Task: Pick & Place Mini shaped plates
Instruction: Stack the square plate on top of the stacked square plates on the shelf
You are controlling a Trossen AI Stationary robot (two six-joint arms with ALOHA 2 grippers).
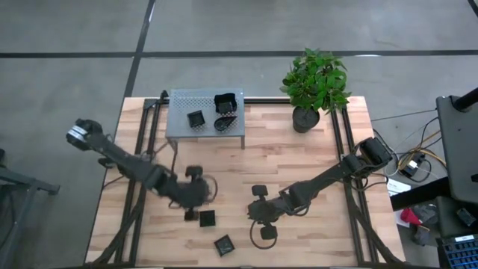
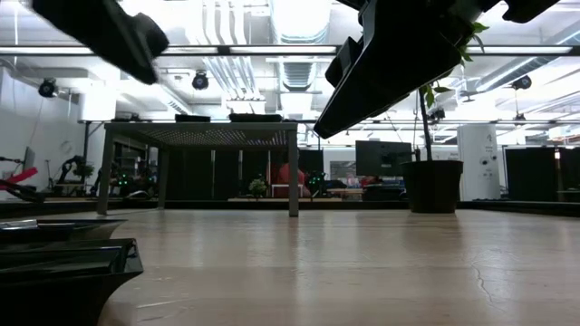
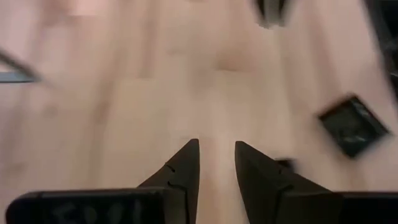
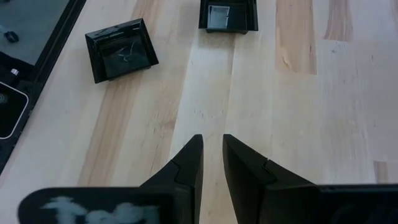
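My left gripper grabs the square plate by the side of its rim (image 1: 207, 212) (image 3: 286, 163) next, to place the plate on the perforated grey stand with the others.
Two square dark mini plates lie flat on the wooden table near its near edge (image 1: 207, 218) (image 1: 223, 244); the right wrist view shows them ahead of the fingers (image 4: 121, 50) (image 4: 228, 15). Three more mini plates rest on the small perforated grey stand (image 1: 196, 118) (image 1: 225, 103) (image 1: 225, 124). My left gripper (image 1: 196, 193) (image 3: 216, 155) hovers over bare wood just behind the nearer plates, open by a narrow gap, with one square plate (image 3: 353, 124) off to its side. My right gripper (image 1: 261, 218) (image 4: 212, 146) hangs to the right of the two plates, also open by a narrow gap, holding nothing.
The grey stand (image 1: 206, 119) stands at the table's far left on thin legs (image 2: 293, 172). A potted plant (image 1: 312, 86) occupies the far right corner, its dark pot (image 2: 433, 186) on the wood. Black rails run along both sides (image 1: 142, 164) (image 1: 345, 164). Bare wood lies between the arms.
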